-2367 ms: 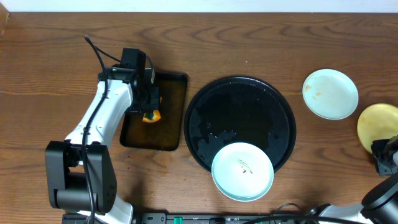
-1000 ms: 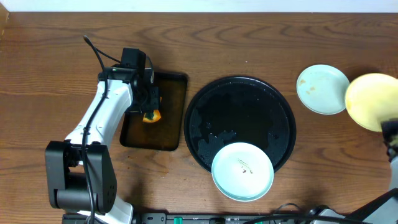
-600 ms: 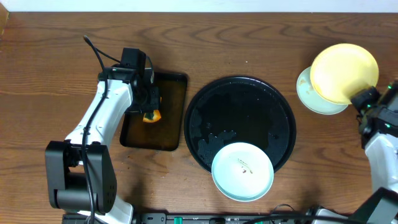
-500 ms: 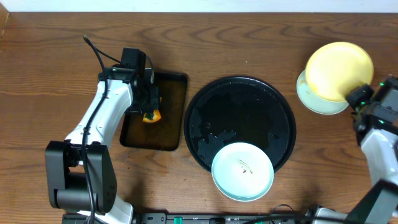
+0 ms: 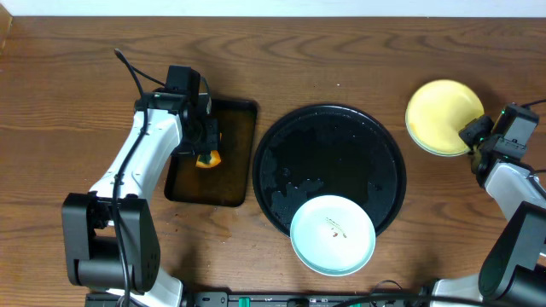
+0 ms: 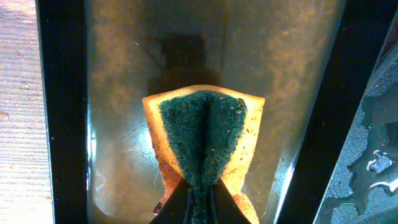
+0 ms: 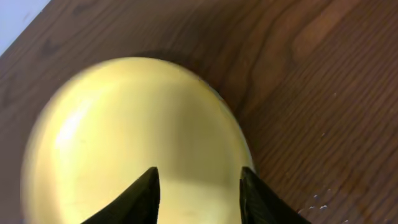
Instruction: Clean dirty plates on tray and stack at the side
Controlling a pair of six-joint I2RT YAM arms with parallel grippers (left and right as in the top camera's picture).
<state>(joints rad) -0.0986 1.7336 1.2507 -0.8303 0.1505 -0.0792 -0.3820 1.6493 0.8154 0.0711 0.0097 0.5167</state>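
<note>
My right gripper will next grab the smeared mint-white plate by its rim on the yellow plate's side (image 5: 365,213), so its top stays free to clean and stack.
The pale yellow plate (image 5: 442,115) lies on the wood tabletop (image 5: 478,51) at the far right, on top of a mint-white plate whose rim only just shows under it. My right gripper (image 5: 471,134) is open at that plate's near right edge; in the right wrist view its fingers (image 7: 199,173) are spread over the yellow plate (image 7: 137,137). The other mint-white plate (image 5: 333,235), with a thin brown smear, sits on the front rim of the round black tray (image 5: 281,136). My left gripper (image 5: 205,147) is shut on the green-and-yellow sponge (image 6: 202,140).
A dark rectangular tray (image 5: 235,128) stands left of the round tray, and the sponge is held over its wet floor (image 6: 118,93). Water drops lie on the round tray's surface. The left arm reaches up from the front left.
My right gripper carried the yellow plate from the far right edge up and left, set it on the mint-white plate, and opened. The left arm has not moved.
</note>
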